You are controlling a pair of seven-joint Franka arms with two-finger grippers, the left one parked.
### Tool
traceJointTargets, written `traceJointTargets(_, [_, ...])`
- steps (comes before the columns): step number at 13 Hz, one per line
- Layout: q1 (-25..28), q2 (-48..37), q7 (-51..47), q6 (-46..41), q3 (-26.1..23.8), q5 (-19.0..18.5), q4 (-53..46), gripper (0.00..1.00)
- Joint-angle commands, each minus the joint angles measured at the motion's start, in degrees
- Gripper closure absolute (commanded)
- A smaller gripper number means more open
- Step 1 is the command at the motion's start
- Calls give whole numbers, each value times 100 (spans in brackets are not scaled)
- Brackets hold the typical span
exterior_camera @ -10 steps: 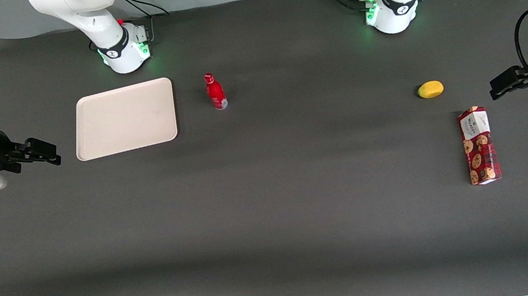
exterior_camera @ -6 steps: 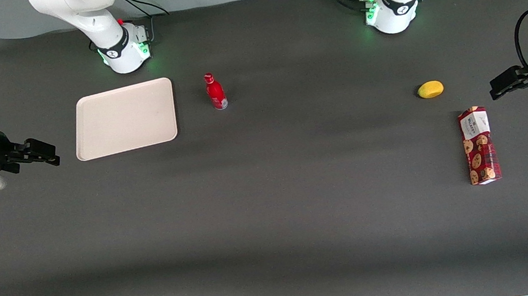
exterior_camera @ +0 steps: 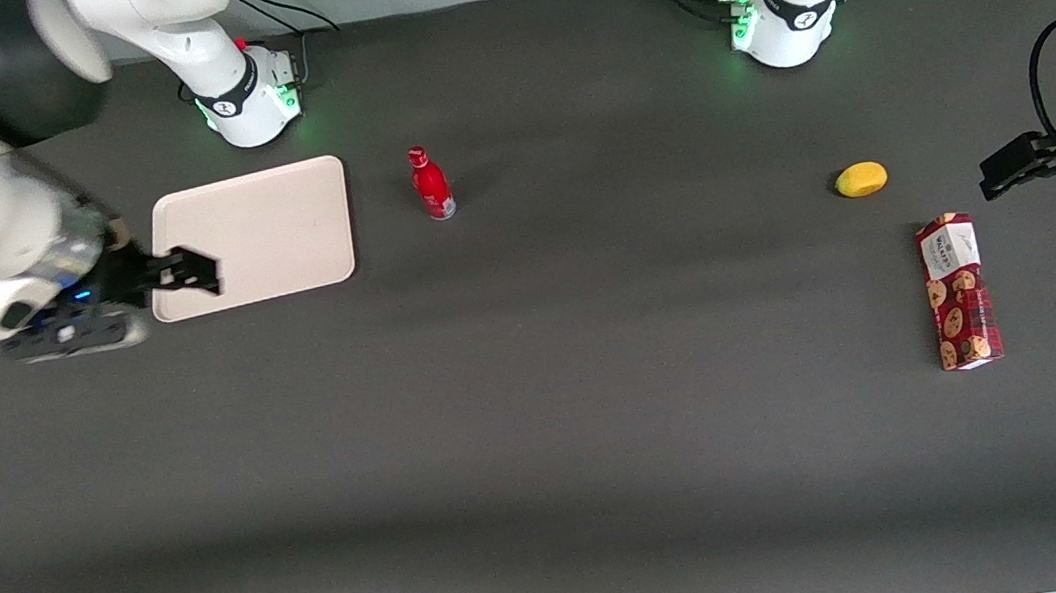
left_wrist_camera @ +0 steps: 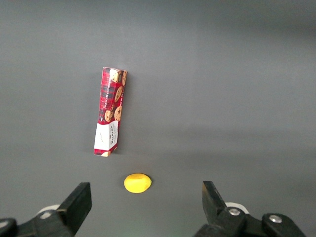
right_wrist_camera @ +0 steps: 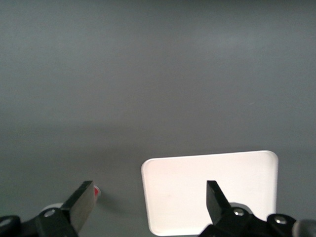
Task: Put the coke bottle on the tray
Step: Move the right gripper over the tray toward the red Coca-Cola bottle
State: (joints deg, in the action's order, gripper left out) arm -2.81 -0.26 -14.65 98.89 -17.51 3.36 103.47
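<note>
My gripper should next grab the coke bottle by its red cap (exterior_camera: 418, 157). Then it can place the bottle on the tray (exterior_camera: 263, 228).
The coke bottle (exterior_camera: 431, 183), small, red, with a red cap, stands upright on the dark table beside the tray (exterior_camera: 263, 228), on the tray's side toward the parked arm. The tray is a flat cream rectangle with a raised rim. My gripper (exterior_camera: 194, 271) hovers open and empty over the tray's near corner at the working arm's end, about a tray's length from the bottle. In the right wrist view the tray (right_wrist_camera: 212, 177) shows between the spread fingers (right_wrist_camera: 83, 201). Only a red sliver of the bottle (right_wrist_camera: 97, 190) peeks past one finger.
A yellow lemon-like fruit (exterior_camera: 861, 179) and a red cookie box (exterior_camera: 959, 291) lie toward the parked arm's end; both show in the left wrist view, fruit (left_wrist_camera: 137, 183) and box (left_wrist_camera: 109, 111). Two arm bases (exterior_camera: 251, 94) (exterior_camera: 781, 19) stand at the table's back edge.
My gripper has swung in from the table's end toward the tray and now overlaps the tray's corner. The bottle, the tray and the other things have not moved.
</note>
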Motion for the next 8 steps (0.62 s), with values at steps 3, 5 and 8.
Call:
traceJointTargets(3, [-26,-1852,-545,1518,-1110,946,2790,0])
traceJointTargets(5, [-17,-2248,-967,1851,-1848,1393,3274,0])
traceJointTargets(8, [-17,-2531,-1451,2571,-2964,2114,3855,0])
